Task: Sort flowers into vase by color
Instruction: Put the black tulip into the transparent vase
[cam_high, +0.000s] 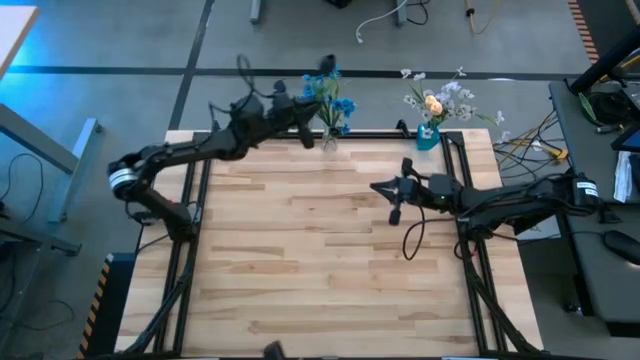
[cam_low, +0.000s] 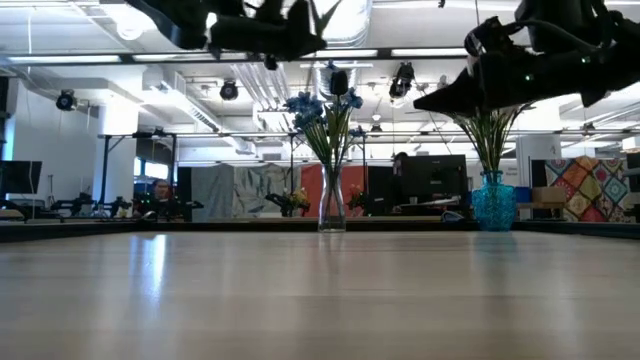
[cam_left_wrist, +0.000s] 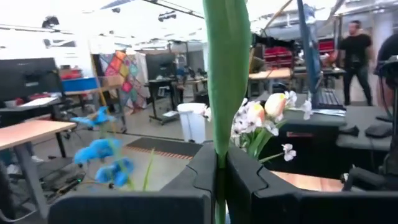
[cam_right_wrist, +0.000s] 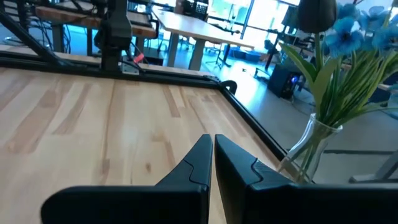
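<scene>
My left gripper should keep hold of the dark-headed flower (cam_high: 327, 64) and move about 10 cm across, toward the glass vase (cam_high: 330, 135), and about 8 cm down until its stem sits in the vase, and only then open. The flower's head rises above the blue blossoms.
A clear glass vase (cam_high: 330, 135) (cam_low: 331, 205) at the table's far edge holds blue-blossomed flowers (cam_high: 335, 95) (cam_right_wrist: 354, 31) and a dark-headed sprig (cam_low: 337, 80). A teal vase (cam_high: 428, 136) (cam_low: 493, 200) to its right holds white and pale yellow-orange flowers (cam_high: 440, 100) (cam_left_wrist: 267, 115). My left gripper (cam_high: 308, 130) (cam_left_wrist: 219, 168) is raised beside the clear vase's flowers, shut on a green flower part. My right gripper (cam_high: 378, 187) (cam_right_wrist: 212, 149) (cam_low: 425, 100) hovers shut and empty above mid-table, pointing toward the table's left side. My left gripper pinches a broad green leaf or stem (cam_left_wrist: 219, 134) of one flower between its two fingers, coming level from the table's left side. The green strip (cam_left_wrist: 227, 62) runs upright across the fingers and rises well above them. Where its lower end goes is hidden by the fingers.
Bare wooden tabletop (cam_high: 300, 260) spreads over the near and middle parts. A black frame (cam_high: 190, 230) edges the table. Cables and a side desk (cam_high: 600, 200) lie to the right. A person (cam_left_wrist: 356, 50) stands far off in the room.
</scene>
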